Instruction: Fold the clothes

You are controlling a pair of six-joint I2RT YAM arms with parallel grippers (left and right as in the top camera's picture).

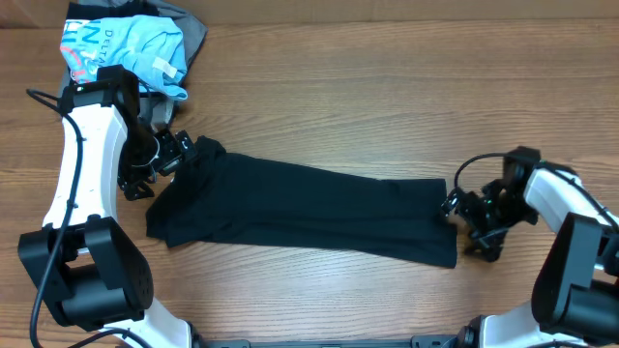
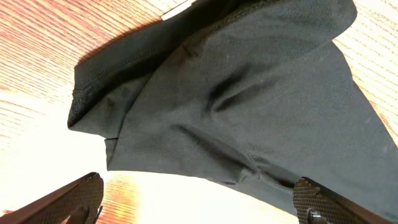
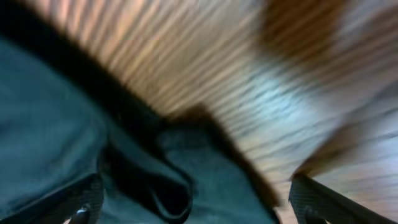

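Note:
My right gripper grabs the black T-shirt (image 1: 309,208) by the short end of its long piece of cloth next. It then folds that end inward over the rest of the T-shirt.
The black T-shirt (image 1: 309,208) lies folded into a long band across the table, running from left to right. My left gripper (image 1: 162,164) is open at the shirt's left end, its fingers spread over bunched fabric (image 2: 249,112), with a small white tag (image 2: 177,9) at the top edge. My right gripper (image 1: 462,215) is open at the shirt's right end. The right wrist view is blurred and shows dark fabric with a fold (image 3: 155,180) between the spread fingers (image 3: 196,205).
A light blue printed shirt (image 1: 126,48) lies on a grey garment (image 1: 193,34) at the back left corner, just behind the left arm. Bare wooden tabletop (image 1: 387,87) surrounds the black shirt.

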